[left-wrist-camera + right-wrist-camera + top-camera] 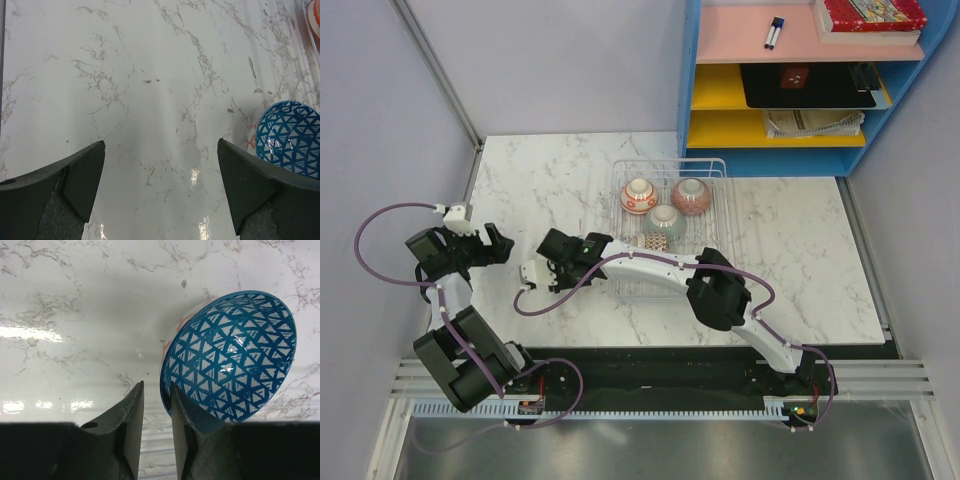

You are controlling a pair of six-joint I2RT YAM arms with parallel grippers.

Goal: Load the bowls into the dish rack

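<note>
The bowl's rim [164,393] is between my right gripper's fingers, one inside and one outside the bowl, so my right gripper should close on the rim now.
A bowl with a blue triangle pattern inside and a white and red outside [230,357] sits tilted on the marble. It also shows in the left wrist view [290,137], but in the top view [531,272] my right gripper hides it. My right gripper [157,385] straddles its near rim: one finger is inside the bowl and the other is outside, with a gap to the rim. My left gripper [161,150] is wide open and empty, left of the bowl. The dish rack [665,161] holds a red-patterned bowl [639,195], a brown-red bowl [691,195] and a pale green bowl [664,221].
A blue shelf unit [800,80] with books, pens and a tablet stands behind the rack. Grey walls close in the table on the left and right. My right arm [720,290] crosses in front of the rack.
</note>
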